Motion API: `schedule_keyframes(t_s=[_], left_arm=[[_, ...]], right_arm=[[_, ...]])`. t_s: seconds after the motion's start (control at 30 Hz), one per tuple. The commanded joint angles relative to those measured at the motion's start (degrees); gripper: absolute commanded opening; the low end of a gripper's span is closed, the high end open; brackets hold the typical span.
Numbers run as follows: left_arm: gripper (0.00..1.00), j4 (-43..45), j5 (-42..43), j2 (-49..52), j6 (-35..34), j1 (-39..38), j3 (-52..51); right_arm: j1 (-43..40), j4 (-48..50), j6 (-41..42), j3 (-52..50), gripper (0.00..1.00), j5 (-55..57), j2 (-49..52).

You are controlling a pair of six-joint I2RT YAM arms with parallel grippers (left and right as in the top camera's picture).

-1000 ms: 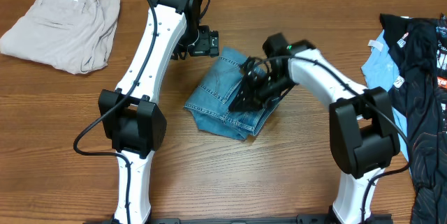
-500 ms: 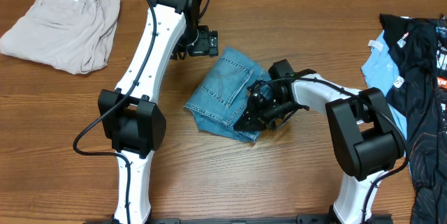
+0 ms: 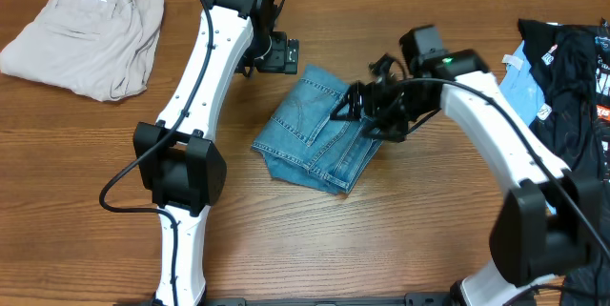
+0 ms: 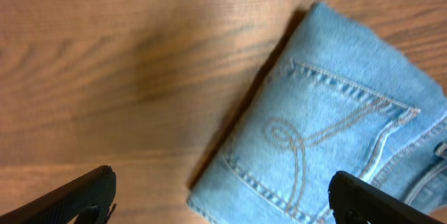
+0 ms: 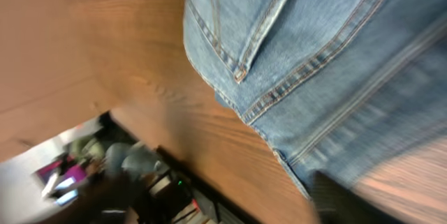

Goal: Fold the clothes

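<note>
The folded jeans should be set aside folded, so my left gripper will next grab their side edge beside the stitched pocket.
The clothes, a pair of light-blue denim jeans (image 3: 319, 134), lie folded into a compact bundle at the table's middle. A stitched back pocket (image 4: 328, 130) faces up. My left gripper (image 3: 278, 56) hovers open just beyond the bundle's far left corner, and the denim corner (image 4: 230, 185) lies below and between its spread fingers (image 4: 77, 197). My right gripper (image 3: 360, 113) hangs over the bundle's right edge. Its wrist view is blurred: denim seams (image 5: 314, 49) fill the top and one dark finger (image 5: 346, 197) stands far out at the lower right, so the jaws are open and hold nothing.
An off-white garment lies folded flat at the far left. A black printed garment (image 3: 572, 106) over a pale blue piece (image 3: 519, 79) is heaped at the right edge. Bare wood (image 3: 381, 239) stretches between the arm bases in front.
The right gripper has let go of the jeans' right edge, opened, and risen up and back from the table. The fold stays in place. The left arm has not moved.
</note>
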Motion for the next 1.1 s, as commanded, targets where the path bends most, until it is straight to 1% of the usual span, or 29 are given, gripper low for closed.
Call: schedule_keyframes(t_s=[0.0, 0.17, 0.27, 0.37, 0.47, 0.57, 0.73, 0.9, 1.03, 1.07], left_arm=[[1.0, 2.6, 1.6, -1.1, 6.6, 1.6, -0.8], [1.0, 4.2, 13.7, -1.1, 17.5, 3.7, -4.3], [1.0, 6.0, 16.4, -1.1, 21.2, 4.8, -8.3], [1.0, 8.7, 19.0, -1.1, 22.5, 5.8, -12.5], [1.0, 10.6, 27.2, -1.1, 27.5, 7.0, -15.9], [1.0, 11.6, 33.1, -1.1, 30.4, 8.2, -17.9], [1.0, 13.2, 36.7, -1.1, 30.4, 9.4, -20.6], [1.0, 14.6, 36.6, -1.1, 30.1, 9.2, -23.4], [1.0, 18.9, 34.6, -1.0, 25.5, 9.3, -27.0], [1.0, 19.7, 34.6, -1.0, 25.2, 9.4, -27.7]], right_arm=[[-0.7, -2.0, 0.7, 1.9, 1.0, 6.5, -1.6], [-0.7, -3.0, 0.6, 1.8, 1.0, 6.8, -1.6], [-0.7, -3.0, 0.6, 1.8, 1.0, 6.9, -1.6], [-0.7, -2.8, 0.6, 1.8, 1.0, 6.9, -1.6], [-0.7, -2.7, 0.6, 1.8, 1.0, 6.9, -1.6], [-0.6, -2.7, 0.6, 1.8, 1.0, 6.9, -1.6], [-0.6, -2.4, 0.6, 1.8, 1.0, 6.9, -1.6], [-0.6, -2.3, 0.6, 1.8, 1.0, 6.9, -1.6], [-0.6, -2.4, 0.6, 1.8, 1.0, 6.9, -1.6], [-0.5, -2.4, 0.6, 1.8, 1.0, 6.9, -1.6]])
